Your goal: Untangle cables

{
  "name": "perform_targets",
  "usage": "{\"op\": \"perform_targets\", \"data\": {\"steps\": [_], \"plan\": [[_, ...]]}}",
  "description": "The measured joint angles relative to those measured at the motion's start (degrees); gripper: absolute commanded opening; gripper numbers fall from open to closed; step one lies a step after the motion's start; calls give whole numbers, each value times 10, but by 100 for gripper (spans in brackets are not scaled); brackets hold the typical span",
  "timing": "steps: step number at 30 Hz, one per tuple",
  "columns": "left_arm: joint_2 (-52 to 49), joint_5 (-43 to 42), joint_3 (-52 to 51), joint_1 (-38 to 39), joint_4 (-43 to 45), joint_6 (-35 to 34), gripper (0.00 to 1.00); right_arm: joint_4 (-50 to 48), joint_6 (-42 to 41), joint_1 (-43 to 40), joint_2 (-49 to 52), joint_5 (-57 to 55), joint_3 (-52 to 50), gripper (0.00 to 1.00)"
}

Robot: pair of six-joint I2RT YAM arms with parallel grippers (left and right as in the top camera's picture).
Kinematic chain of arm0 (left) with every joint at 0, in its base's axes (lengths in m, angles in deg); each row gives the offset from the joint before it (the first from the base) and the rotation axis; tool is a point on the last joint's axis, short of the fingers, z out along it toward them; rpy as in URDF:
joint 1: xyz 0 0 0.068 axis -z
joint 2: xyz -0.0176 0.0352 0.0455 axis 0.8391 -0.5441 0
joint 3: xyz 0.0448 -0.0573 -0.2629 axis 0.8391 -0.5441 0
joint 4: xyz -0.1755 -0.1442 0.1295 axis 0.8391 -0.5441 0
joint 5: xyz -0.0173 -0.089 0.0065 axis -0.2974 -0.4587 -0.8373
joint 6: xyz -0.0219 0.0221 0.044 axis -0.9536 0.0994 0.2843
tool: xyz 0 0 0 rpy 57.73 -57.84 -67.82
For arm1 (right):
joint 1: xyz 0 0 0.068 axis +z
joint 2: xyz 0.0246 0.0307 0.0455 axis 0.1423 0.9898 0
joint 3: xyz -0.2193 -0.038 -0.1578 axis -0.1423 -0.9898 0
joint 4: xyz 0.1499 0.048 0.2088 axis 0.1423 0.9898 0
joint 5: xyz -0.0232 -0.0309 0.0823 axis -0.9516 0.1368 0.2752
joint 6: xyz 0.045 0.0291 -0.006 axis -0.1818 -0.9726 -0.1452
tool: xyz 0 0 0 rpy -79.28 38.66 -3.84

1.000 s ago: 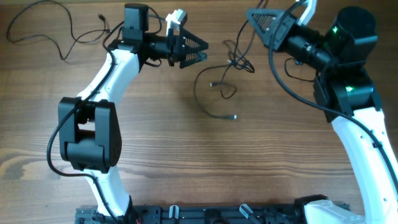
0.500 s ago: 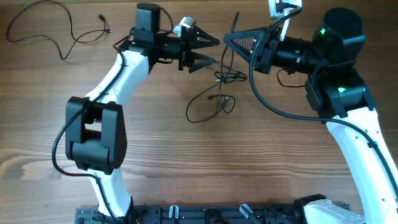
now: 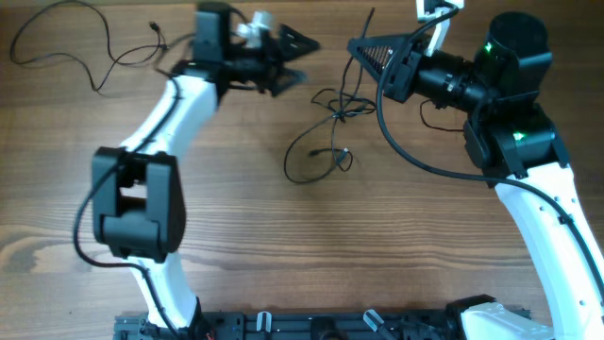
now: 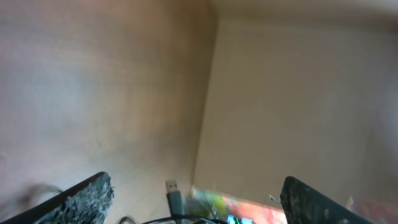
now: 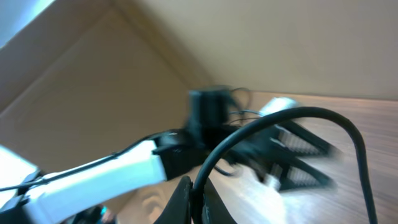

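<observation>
I need to pull the tangled cables apart, so next I need to grab the loose cord with my left gripper, on the side of the knot opposite my right gripper.
The cables are thin black cords knotted at the table's middle back, with a loose loop trailing toward the front. One cord runs up from the knot to my right gripper, which is shut on it above the table. In the right wrist view the fingers pinch a black cord that arcs off to the right. My left gripper is open, raised to the left of the knot. In the left wrist view, blurred, its jaws stand wide apart with a small plug between them.
A separate thin black cord lies spread out at the table's far left back corner. My left arm fills the left of the right wrist view. The arm bases stand at the front edge.
My left gripper moved toward the back of the table and down a little. My right gripper came left, shut on the cord, and now holds still. The knot shifted slightly.
</observation>
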Motion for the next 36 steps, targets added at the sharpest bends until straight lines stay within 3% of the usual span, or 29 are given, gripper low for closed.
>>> {"op": "perform_targets", "data": {"steps": [3, 5, 9, 17, 20, 22, 24, 25, 26, 30, 32, 36], "plan": [[1, -30, 0, -55, 28, -11, 79, 3, 1, 0, 3, -33, 0, 4], [1, -50, 3, -67, -12, -31, 82, -5, -2, 0, 8, -43, 0, 4], [2, -77, 2, -40, -123, -63, 85, -26, -11, 0, 21, -52, 0, 4], [2, -85, 2, 30, -131, -129, 84, -48, -28, 0, 34, -22, 0, 4], [2, -84, 2, 37, -122, -147, 64, -49, -34, 0, 34, -12, 0, 4], [2, -80, 2, 38, -114, -157, 38, -50, -34, 1, 34, -6, 0, 4], [2, -71, 2, 38, -111, -161, 30, -51, -34, 7, 34, -4, 0, 4], [2, -68, 2, 38, -111, -159, 14, -52, -34, 10, 34, -4, 0, 4], [2, -65, 2, 38, -110, -160, 4, -52, -34, 12, 34, -3, 0, 4], [2, -27, 2, 37, -99, -158, 4, -54, -41, 13, 34, 0, 0, 4], [2, 14, 1, 24, -52, -144, 4, -36, -45, 11, 34, -14, 0, 4], [11, 58, 6, -66, 12, -117, 4, 29, -47, -28, 34, -70, 0, 4]]}}
